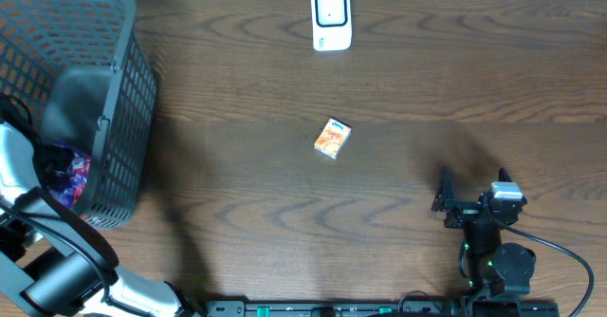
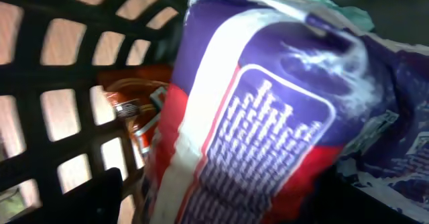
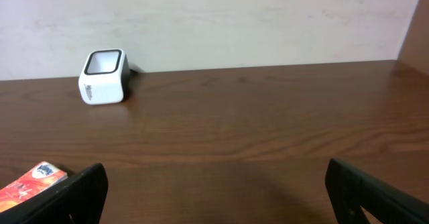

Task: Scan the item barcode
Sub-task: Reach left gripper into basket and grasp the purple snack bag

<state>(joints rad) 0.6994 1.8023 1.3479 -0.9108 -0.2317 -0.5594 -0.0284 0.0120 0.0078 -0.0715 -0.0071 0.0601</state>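
The packet runs between my left gripper's open fingers, which stand beside the packet's sides, so it is now time for my left gripper to close on the packet.
A purple, red and white packet point(image 2: 268, 130) fills the left wrist view inside the black basket point(image 1: 128, 89). My left gripper point(image 2: 234, 207) is open, its dark fingers point(image 2: 94, 197) standing wide on either side of the packet; I cannot tell if they touch it. In the overhead view that packet point(image 1: 71, 177) shows low in the basket beside my left arm. A white barcode scanner point(image 1: 331, 18) stands at the table's far edge, also the scanner point(image 3: 104, 76) in the right wrist view. My right gripper point(image 1: 472, 180) rests open near the front right with nothing between its fingers point(image 3: 74, 197).
A small orange box point(image 1: 332, 138) lies on the wooden table between the scanner and the front edge; the box point(image 3: 30, 184) sits just left of my right gripper's left finger. More wrapped items point(image 2: 131, 106) lie behind the packet against the basket wall point(image 2: 27, 83).
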